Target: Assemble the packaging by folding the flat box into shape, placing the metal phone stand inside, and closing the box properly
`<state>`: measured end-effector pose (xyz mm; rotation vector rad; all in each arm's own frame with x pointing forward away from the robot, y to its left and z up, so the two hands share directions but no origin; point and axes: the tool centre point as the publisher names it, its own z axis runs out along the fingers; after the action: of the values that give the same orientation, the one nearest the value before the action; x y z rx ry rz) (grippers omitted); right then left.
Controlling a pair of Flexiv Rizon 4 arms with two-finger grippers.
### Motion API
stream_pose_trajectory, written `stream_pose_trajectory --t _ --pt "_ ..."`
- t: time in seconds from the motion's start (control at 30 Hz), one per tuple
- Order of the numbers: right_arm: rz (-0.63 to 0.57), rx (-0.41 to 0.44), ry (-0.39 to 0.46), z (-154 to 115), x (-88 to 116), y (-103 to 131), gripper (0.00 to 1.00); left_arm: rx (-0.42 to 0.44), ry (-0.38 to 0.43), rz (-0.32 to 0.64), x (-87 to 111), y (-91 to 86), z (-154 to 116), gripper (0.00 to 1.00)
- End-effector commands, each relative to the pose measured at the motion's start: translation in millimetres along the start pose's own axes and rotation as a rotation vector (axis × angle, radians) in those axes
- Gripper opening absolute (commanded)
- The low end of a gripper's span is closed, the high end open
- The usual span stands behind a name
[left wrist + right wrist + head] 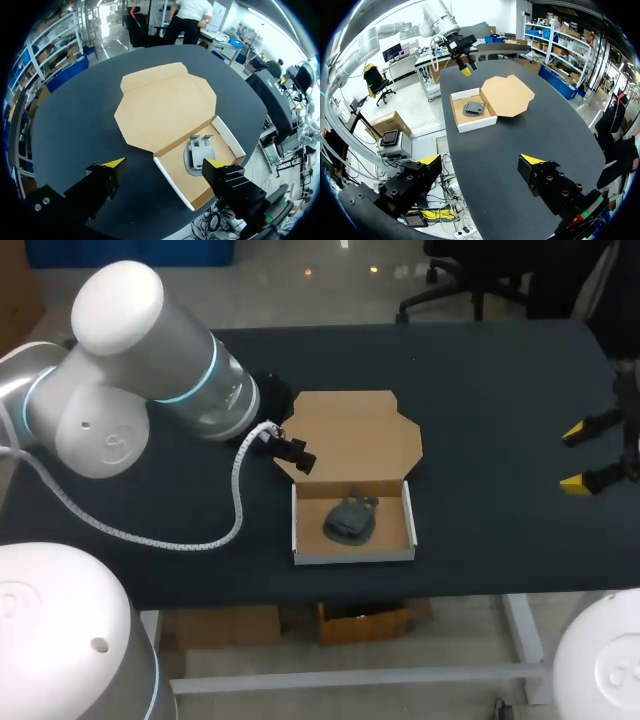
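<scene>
The robot's left gripper will next grab the lid by its thin side edge [118, 124], because the lid's broad cardboard side [167, 107] is wider than the gripper's fingers can span.
The cardboard box lies open in the middle of the table. Its white-walled tray [355, 555] faces the front edge and its brown lid [350, 430] lies flat behind it. The grey metal phone stand [350, 520] rests inside the tray. My left gripper [293, 453] hangs open over the box's left side, where lid meets tray. In the left wrist view the gripper [165, 163] spans the tray wall [172, 182], with the stand [200, 150] and lid [165, 107] ahead. My right gripper [585, 455] stands open far off at the right, holding nothing.
The black tabletop [480, 390] stretches bare between the box and my right gripper. The right wrist view has its gripper [481, 160] above the table, with the tray [475, 124], the lid [507, 95] and my left gripper [462, 55] far ahead.
</scene>
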<state>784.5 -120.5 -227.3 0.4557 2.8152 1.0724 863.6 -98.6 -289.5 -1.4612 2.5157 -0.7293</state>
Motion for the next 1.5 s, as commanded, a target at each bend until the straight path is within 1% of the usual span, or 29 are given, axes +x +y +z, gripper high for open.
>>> stream_pose_trajectory --t 0.03,0.27,0.37,0.4,0.47,0.5,0.53,0.6,0.7,0.83,0.9,1.27,1.3,1.5 --pt "0.000 0.000 0.000 -1.4 1.1 0.2 1.00 0.018 0.029 0.003 -16.9 2.2 2.9 1.00" --pt "0.000 0.000 0.000 -1.4 1.1 0.2 1.00 0.029 0.062 0.018 -35.8 -1.7 9.5 1.00" --pt "0.000 0.000 0.000 -1.4 1.1 0.2 1.00 0.036 0.083 0.037 -43.0 -4.3 12.3 1.00" --pt "0.000 0.000 0.000 -1.4 1.1 0.2 1.00 0.036 0.102 0.038 -46.5 -5.6 13.6 1.00" --pt "0.000 0.000 0.000 -1.4 1.1 0.2 1.00 0.043 0.101 0.038 -52.3 -8.5 16.7 1.00" --pt "0.000 0.000 0.000 -1.4 1.1 0.2 1.00 0.047 0.128 0.039 -55.9 -9.9 18.2 1.00" --pt "0.000 0.000 0.000 -1.4 1.1 0.2 1.00 0.048 0.126 0.039 -59.2 -11.1 19.7 1.00" --pt "0.000 0.000 0.000 -1.4 1.1 0.2 1.00 0.051 0.162 0.043 -64.6 -12.8 22.3 1.00" --pt "0.000 0.000 0.000 -1.4 1.1 0.2 1.00 0.049 0.188 0.051 -69.9 -15.7 27.4 1.00" --pt "0.000 0.000 0.000 -1.4 1.1 0.2 1.00 0.055 0.233 0.071 -74.8 -19.5 32.7 1.00" --pt "0.000 0.000 0.000 -1.4 1.1 0.2 1.00 0.028 0.244 0.064 -78.2 -21.7 33.9 1.00" --pt "0.000 0.000 0.000 -1.4 1.1 0.2 1.00 0.028 0.244 0.064 -78.2 -21.7 33.9 1.00" --pt "0.000 0.000 0.000 -1.4 1.1 0.2 1.00 0.031 0.262 0.061 -80.8 -23.6 37.2 1.00" --pt "0.000 0.000 0.000 -1.4 1.1 0.2 1.00 0.062 0.290 0.096 -88.5 -31.7 45.9 1.00"
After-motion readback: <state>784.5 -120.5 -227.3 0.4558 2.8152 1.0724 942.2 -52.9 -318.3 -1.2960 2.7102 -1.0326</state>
